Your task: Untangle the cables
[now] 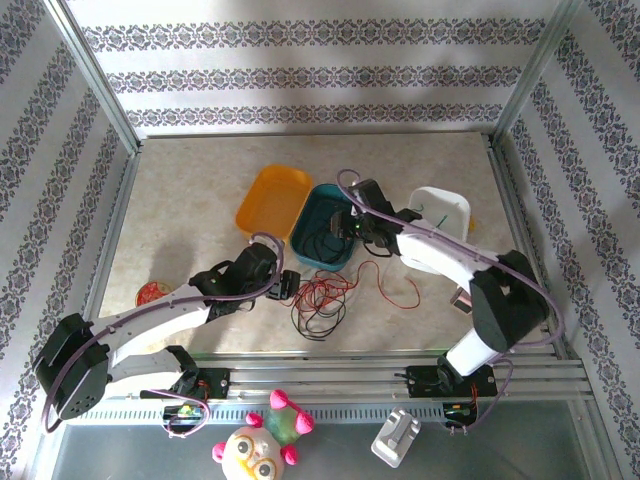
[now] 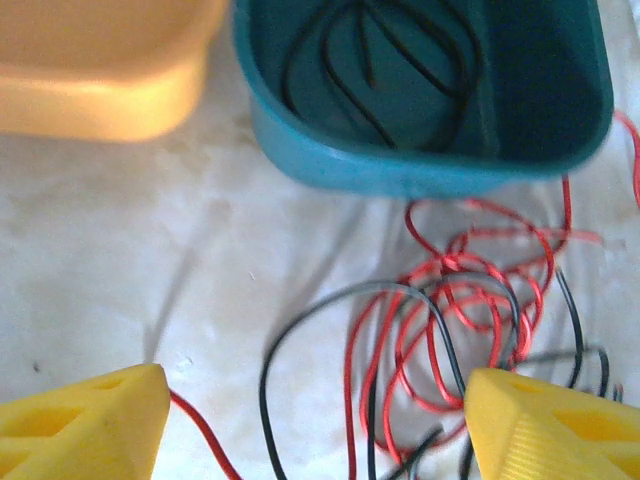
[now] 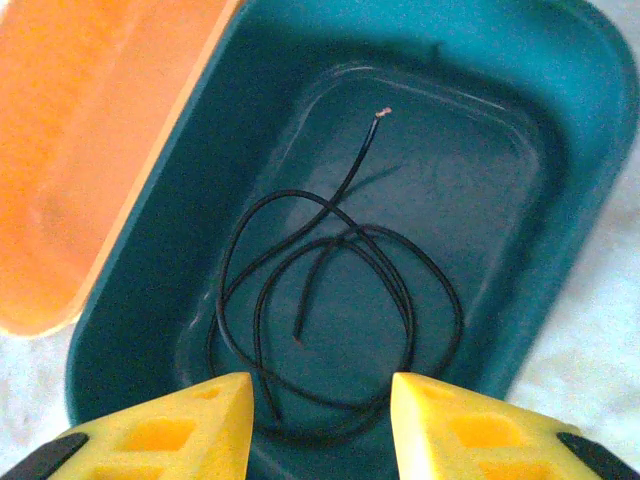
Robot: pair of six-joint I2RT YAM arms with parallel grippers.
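My left gripper takes hold of the black cable by its loop at the tangle's edge [image 1: 294, 313] [image 2: 273, 352] next, and the red cables stay outside its fingers.
A tangle of red cables [image 1: 322, 293] [image 2: 470, 300] and black cables [image 1: 318, 322] [image 2: 300, 340] lies on the table in front of the teal bin [image 1: 322, 228] [image 2: 420, 160]. A separate coiled black cable [image 3: 335, 300] [image 2: 375, 70] rests inside the teal bin [image 3: 560, 200]. My left gripper [image 1: 291, 283] [image 2: 315, 425] is open just left of the tangle, with cable loops between its yellow fingers [image 2: 85, 425]. My right gripper [image 1: 345, 222] [image 3: 320, 420] is open above the teal bin, nothing between its fingers [image 3: 480, 430].
An orange bin [image 1: 272, 198] [image 2: 100, 70] [image 3: 80, 150] sits left of the teal one, and a white bin [image 1: 440, 212] to its right. A loose red cable [image 1: 395, 285] trails right of the tangle. A small round red object [image 1: 150, 293] lies at the left edge.
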